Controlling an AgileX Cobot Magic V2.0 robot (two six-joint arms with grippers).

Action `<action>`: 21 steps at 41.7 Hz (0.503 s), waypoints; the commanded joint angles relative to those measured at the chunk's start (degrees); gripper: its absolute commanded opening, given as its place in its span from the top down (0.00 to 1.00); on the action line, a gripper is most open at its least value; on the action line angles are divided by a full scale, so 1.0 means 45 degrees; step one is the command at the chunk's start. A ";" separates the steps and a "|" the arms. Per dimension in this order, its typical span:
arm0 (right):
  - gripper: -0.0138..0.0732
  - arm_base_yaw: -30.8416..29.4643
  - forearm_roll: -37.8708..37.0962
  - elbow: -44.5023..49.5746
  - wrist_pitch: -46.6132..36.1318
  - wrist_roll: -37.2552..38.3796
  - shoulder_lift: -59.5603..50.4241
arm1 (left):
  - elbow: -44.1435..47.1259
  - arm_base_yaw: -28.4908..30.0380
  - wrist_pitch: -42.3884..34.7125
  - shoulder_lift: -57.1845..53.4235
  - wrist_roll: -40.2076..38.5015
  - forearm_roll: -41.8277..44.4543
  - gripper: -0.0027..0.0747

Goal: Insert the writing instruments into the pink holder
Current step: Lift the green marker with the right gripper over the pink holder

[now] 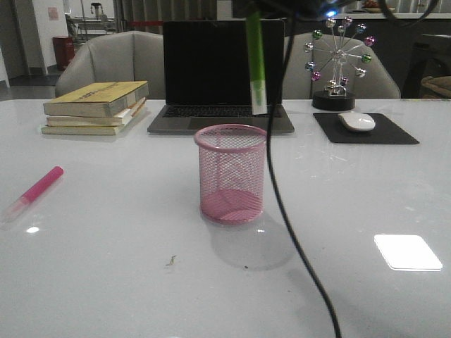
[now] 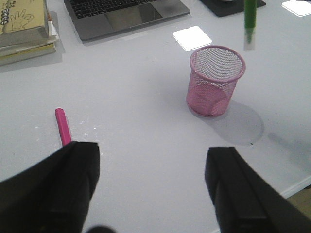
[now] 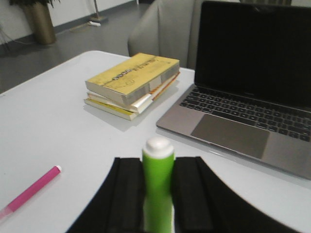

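The pale tip of the green marker is still above the pink holder's rim (image 1: 231,138), so I need to lower the marker into the holder before my right gripper lets go.
The pink holder (image 1: 230,172) (image 2: 216,80) stands upright and empty mid-table. A green marker (image 1: 256,63) (image 2: 250,19) (image 3: 158,184) hangs vertically above the holder's far right rim, its pale tip down and clear of the rim. My right gripper (image 3: 158,162) is shut on that marker, a finger on each side. The pink marker (image 1: 35,191) (image 2: 62,126) (image 3: 31,189) lies flat on the table at the far left. My left gripper (image 2: 153,150) is open and empty above the table, its fingers well away from the pink marker.
A laptop (image 1: 222,70) stands open behind the holder. Stacked books (image 1: 95,105) sit back left. At back right are a mouse (image 1: 356,121) on a black pad (image 1: 394,134) and a ferris-wheel ornament (image 1: 338,63). A black cable (image 1: 282,197) hangs down across the front view.
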 commanded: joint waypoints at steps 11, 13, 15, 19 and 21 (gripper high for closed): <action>0.64 0.0384 -0.0083 -0.0274 -0.2887 -0.0167 0.1959 | -0.0390 -0.0106 -0.0916 0.0049 -0.0006 -0.0035 0.31; 0.58 0.0384 -0.0083 -0.0274 -0.2874 -0.0158 0.2182 | -0.0390 -0.0106 -0.0916 0.0049 -0.0006 -0.0035 0.31; 0.50 0.0384 -0.0083 -0.0274 -0.2807 -0.0154 0.2412 | -0.0390 -0.0106 -0.0916 0.0049 -0.0006 -0.0035 0.31; 0.35 0.0384 -0.0083 -0.0274 -0.2603 -0.0154 0.2521 | -0.0390 -0.0106 -0.0916 0.0049 -0.0006 -0.0035 0.31; 0.32 0.0384 -0.0083 -0.0274 -0.2603 -0.0154 0.2391 | -0.0390 -0.0106 -0.0916 0.0049 -0.0006 -0.0035 0.31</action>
